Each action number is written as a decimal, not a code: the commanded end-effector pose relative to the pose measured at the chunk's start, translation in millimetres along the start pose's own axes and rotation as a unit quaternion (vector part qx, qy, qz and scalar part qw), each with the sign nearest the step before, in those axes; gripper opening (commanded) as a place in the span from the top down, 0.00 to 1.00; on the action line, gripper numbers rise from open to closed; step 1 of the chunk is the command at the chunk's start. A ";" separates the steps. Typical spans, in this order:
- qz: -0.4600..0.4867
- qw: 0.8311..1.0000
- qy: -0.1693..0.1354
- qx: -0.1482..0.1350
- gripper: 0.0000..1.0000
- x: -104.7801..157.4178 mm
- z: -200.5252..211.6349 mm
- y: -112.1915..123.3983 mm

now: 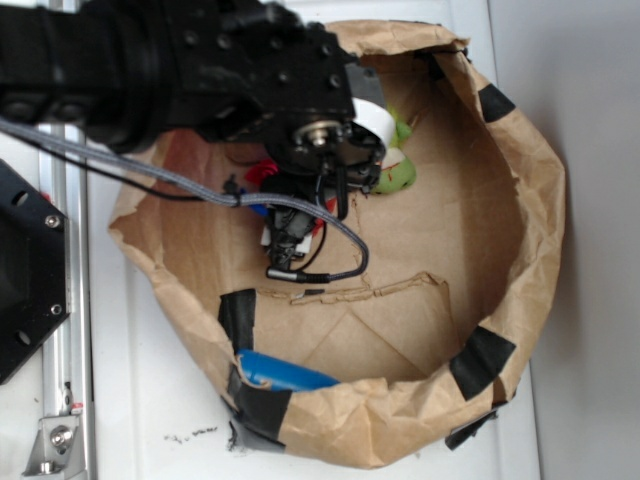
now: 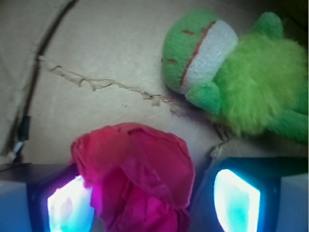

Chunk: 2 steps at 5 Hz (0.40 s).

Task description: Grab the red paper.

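My gripper needs to lift the red paper out of the brown paper bag, so it will grip the paper by its crumpled middle (image 2: 139, 191) next.
The red paper (image 2: 140, 179), a wrinkled bright red wad, lies on the brown paper floor between my two fingers. My gripper (image 2: 152, 205) stands open around it. The left pad (image 2: 70, 208) touches the wad's edge, and a dark gap separates the wad from the right pad (image 2: 236, 200). In the exterior view only a sliver of the red paper (image 1: 262, 175) shows beside the black arm, and my gripper (image 1: 288, 232) points down into the bag.
A fuzzy green plush toy (image 2: 251, 92) lies close beyond the right finger, also the green toy (image 1: 397, 172). The brown paper bag's rolled wall (image 1: 545, 210) rings the workspace. A smooth blue oblong thing (image 1: 285, 375) rests against the near wall. A metal rail (image 1: 70, 300) runs at left.
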State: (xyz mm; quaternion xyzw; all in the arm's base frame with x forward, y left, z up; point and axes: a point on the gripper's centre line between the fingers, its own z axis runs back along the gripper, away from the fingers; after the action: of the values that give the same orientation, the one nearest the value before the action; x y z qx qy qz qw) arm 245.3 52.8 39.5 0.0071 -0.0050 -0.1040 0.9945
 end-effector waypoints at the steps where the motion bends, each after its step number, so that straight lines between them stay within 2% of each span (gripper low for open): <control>1: -0.033 0.999 0.003 -0.007 0.00 13.4 -21.7 -13.5; 2: -0.029 0.999 0.011 -0.008 0.00 12.8 -31.4 -12.8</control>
State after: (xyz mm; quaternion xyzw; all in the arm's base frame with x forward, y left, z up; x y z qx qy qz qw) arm 249.9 42.4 13.6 -0.0050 0.0145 -0.1264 0.9919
